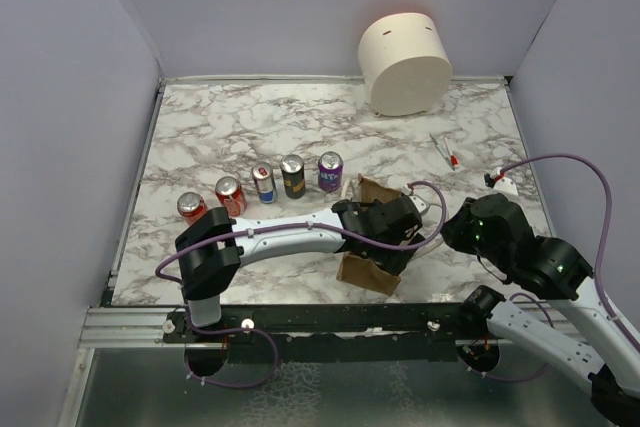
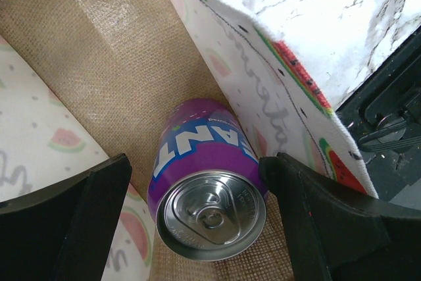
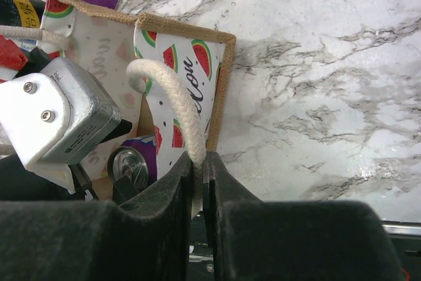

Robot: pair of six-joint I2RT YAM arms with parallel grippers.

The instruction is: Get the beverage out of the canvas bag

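Observation:
My left fingers reach past both sides of the purple can's silver top, ready to catch it.
The canvas bag (image 1: 362, 271) stands at the table's near edge; its burlap inside (image 2: 99, 51) and watermelon-print lining show. A purple soda can (image 2: 207, 189) lies in the bag's bottom, silver top toward the camera; it also shows in the right wrist view (image 3: 135, 162). My left gripper (image 2: 197, 208) is inside the bag and open, one finger on each side of the can, the right finger (image 2: 316, 215) close against it. My right gripper (image 3: 200, 162) is shut on the bag's white rope handle (image 3: 168, 93) and holds the bag's side up. From above, it (image 1: 455, 232) is right of the bag.
Several cans stand in a row left of the bag, from a red one (image 1: 191, 206) to a purple one (image 1: 330, 171). A large cream cylinder (image 1: 405, 62) lies on its side at the back. A pen (image 1: 445, 150) and a small white object (image 1: 505, 182) lie at the right.

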